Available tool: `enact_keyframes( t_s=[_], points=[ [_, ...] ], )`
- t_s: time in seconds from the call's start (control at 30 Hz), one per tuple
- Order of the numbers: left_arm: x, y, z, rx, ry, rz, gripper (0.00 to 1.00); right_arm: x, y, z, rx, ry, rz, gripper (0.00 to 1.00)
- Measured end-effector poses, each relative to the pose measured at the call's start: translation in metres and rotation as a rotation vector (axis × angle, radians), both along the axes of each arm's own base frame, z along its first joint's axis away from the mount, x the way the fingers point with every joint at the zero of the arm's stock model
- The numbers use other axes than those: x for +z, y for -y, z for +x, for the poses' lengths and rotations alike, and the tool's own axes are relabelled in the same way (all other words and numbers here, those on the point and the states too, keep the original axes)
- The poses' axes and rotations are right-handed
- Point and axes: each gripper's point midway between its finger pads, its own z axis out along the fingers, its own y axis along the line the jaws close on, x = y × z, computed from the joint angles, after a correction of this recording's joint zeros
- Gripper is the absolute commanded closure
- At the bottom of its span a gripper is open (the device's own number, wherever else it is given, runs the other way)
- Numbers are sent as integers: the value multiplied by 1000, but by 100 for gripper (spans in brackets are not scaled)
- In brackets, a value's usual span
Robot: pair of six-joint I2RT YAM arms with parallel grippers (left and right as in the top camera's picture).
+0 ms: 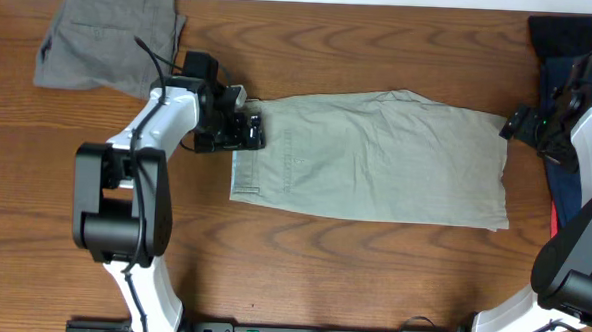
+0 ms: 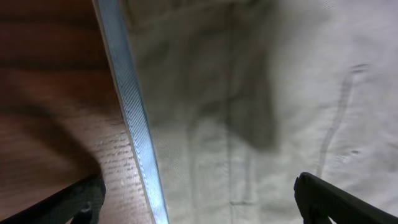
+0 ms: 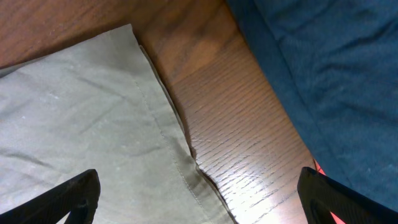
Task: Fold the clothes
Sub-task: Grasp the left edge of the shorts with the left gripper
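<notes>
The left gripper needs to hold the middle of the waistband edge to fold the khaki-green shorts [image 1: 376, 160], and the leg hems stay flat.
The pale khaki-green shorts [image 1: 376, 160] lie flat across the middle of the table, waistband to the left, leg hems to the right. My left gripper [image 1: 246, 127] is open over the top waistband corner; the left wrist view shows the cloth [image 2: 267, 93] and its bright edge between the spread fingers [image 2: 199, 202]. My right gripper [image 1: 518, 126] is open at the top right hem corner. The right wrist view shows the hem [image 3: 93, 124] and bare wood between the fingers [image 3: 199, 196].
Darker grey-brown shorts [image 1: 107, 33] lie folded at the back left. A navy garment [image 1: 571, 58] lies at the far right, under the right arm, also in the right wrist view [image 3: 323, 68]. Wooden table [image 1: 322, 267] all round.
</notes>
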Motion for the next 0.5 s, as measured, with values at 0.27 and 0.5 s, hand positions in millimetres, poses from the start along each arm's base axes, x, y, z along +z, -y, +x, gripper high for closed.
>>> enact_keyframes(
  t_s=[0.27, 0.5],
  points=[
    [0, 6, 2, 15, -11, -52, 2, 0, 0, 0, 0, 0, 0, 1],
    [1, 10, 0, 12, -16, -79, 3, 0, 0, 0, 0, 0, 0, 1]
  ],
)
